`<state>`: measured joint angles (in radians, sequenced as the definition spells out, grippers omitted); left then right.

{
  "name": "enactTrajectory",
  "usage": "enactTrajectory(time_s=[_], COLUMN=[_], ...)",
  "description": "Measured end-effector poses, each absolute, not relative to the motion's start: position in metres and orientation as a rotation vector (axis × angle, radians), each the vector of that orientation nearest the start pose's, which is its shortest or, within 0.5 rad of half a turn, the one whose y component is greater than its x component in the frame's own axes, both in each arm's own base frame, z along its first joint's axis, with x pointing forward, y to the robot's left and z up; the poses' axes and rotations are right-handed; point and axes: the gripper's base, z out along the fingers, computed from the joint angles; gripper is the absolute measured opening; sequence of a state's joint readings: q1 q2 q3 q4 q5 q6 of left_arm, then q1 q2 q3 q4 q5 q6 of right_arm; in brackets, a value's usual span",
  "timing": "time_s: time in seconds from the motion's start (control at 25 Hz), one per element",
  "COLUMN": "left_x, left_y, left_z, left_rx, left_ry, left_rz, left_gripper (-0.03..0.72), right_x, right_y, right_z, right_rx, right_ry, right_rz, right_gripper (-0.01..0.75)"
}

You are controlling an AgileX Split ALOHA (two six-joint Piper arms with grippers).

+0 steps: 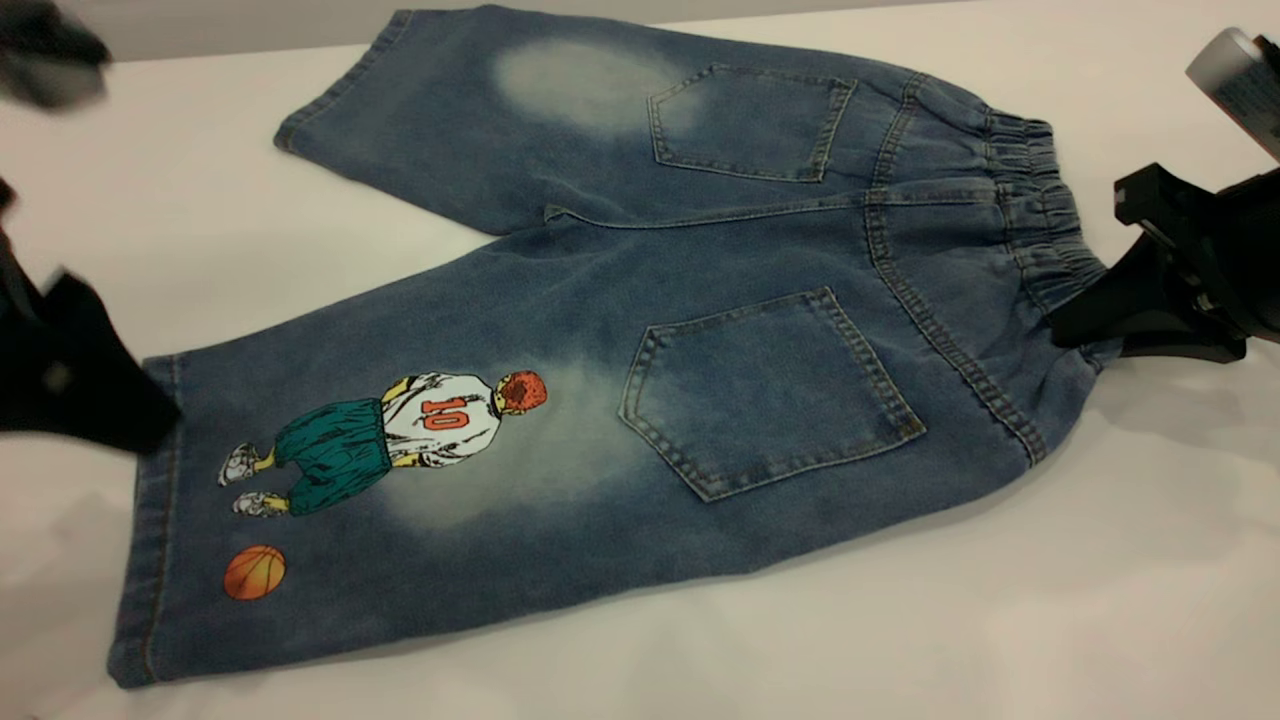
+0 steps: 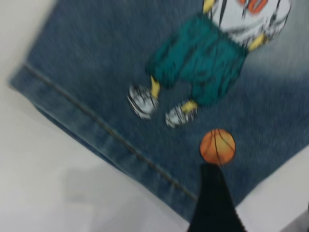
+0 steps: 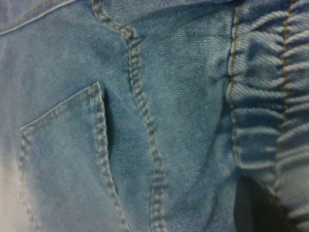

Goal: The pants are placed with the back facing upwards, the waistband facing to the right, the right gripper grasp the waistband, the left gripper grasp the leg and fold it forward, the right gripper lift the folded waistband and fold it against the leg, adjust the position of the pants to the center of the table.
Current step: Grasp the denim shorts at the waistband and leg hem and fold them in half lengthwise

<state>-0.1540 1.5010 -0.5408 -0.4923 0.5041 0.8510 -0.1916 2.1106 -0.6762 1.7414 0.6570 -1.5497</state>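
I will pick up the pants with my left gripper next, by the printed leg's hem, to fold the printed leg over the plain leg.
The pants lie flat on the table, back pockets up, with the waistband at the right. The printed leg points left on the near side. My right gripper is closed on the waistband's near end, its lower finger touching the gathered denim. In the right wrist view that dark finger is partly covered by the waistband. My left gripper hovers open at the leg's hem. Its one visible finger points at the basketball print.
The plain leg lies at the far side. A blurred dark part sits at the top left, and a grey cylinder of the right arm at the top right. Bare table runs along the near edge and beyond the hems.
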Motion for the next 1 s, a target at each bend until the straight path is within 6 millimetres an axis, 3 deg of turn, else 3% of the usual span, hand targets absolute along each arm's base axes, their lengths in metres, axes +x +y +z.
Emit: enactTrajectory(time_s=[0.6,1.0], left_x=[0.210,0.207], left_y=[-0.051,-0.053], left_z=[0.084,0.060], left_rx=[0.802,0.842], left_ry=[2.959,2.999], left_rz=[-0.293,-0.247], left_gripper=[0.417,0.417], right_x=[0.286,0.286], right_y=[0.000,0.000], right_z=[0.038,0.038], right_rx=[0.427,0.436], right_ry=[2.638,2.638], right_rz=[0.907,0.909], right_gripper=[0.044,0.048])
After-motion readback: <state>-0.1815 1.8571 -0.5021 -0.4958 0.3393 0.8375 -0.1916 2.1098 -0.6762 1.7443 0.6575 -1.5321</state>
